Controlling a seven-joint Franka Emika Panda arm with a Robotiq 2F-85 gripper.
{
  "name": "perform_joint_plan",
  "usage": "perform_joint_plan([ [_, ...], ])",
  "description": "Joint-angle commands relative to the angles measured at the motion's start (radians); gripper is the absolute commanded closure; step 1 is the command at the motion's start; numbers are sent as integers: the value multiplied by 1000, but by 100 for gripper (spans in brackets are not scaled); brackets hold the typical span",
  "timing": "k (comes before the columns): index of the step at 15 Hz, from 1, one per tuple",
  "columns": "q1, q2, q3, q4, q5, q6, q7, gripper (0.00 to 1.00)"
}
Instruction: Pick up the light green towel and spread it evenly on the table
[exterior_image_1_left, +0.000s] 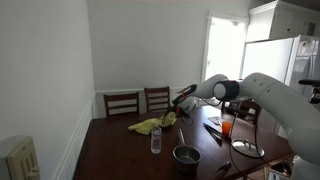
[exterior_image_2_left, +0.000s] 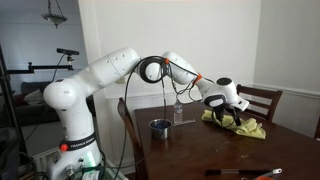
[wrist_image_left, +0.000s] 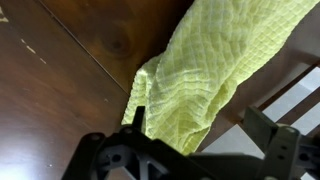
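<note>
My open fingers are still above the towel's folds in the wrist view, so my gripper lowers first and only then closes on the towel.
The light green towel (exterior_image_1_left: 148, 125) lies crumpled on the dark wooden table (exterior_image_1_left: 115, 150) near its far edge, in front of the chairs. It also shows as a bunched heap in an exterior view (exterior_image_2_left: 246, 127). My gripper (exterior_image_2_left: 232, 112) hovers just over the towel, open, with nothing between its fingers. In the wrist view the towel (wrist_image_left: 205, 65) fills the middle and reaches the table (wrist_image_left: 60, 90) edge. There the gripper (wrist_image_left: 197, 115) stands open, its two dark fingers wide apart either side of the cloth.
A clear plastic bottle (exterior_image_1_left: 156, 140) and a metal saucepan (exterior_image_1_left: 186, 155) stand mid-table. An orange cup (exterior_image_1_left: 227, 127) and a round metal pot lid (exterior_image_1_left: 247, 149) sit to the right. Two slat-back chairs (exterior_image_1_left: 140, 101) stand behind the far edge. Another chair (exterior_image_2_left: 263, 100) is beside the towel.
</note>
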Motion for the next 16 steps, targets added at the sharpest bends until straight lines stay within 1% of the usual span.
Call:
perform_joint_plan([
  [1, -36, 19, 38, 7, 19, 19, -33, 0],
  [3, -49, 28, 60, 13, 25, 44, -50, 0],
  [4, -58, 47, 81, 34, 34, 70, -55, 0],
  [6, -63, 75, 100, 65, 36, 102, -30, 0],
  [7, -58, 89, 98, 77, 29, 114, -17, 21],
  [9, -53, 118, 94, 100, 21, 119, 3, 32],
  [12, -48, 159, 92, 138, 18, 124, 22, 56],
  [16, -49, 175, 98, 162, 12, 151, 12, 82],
])
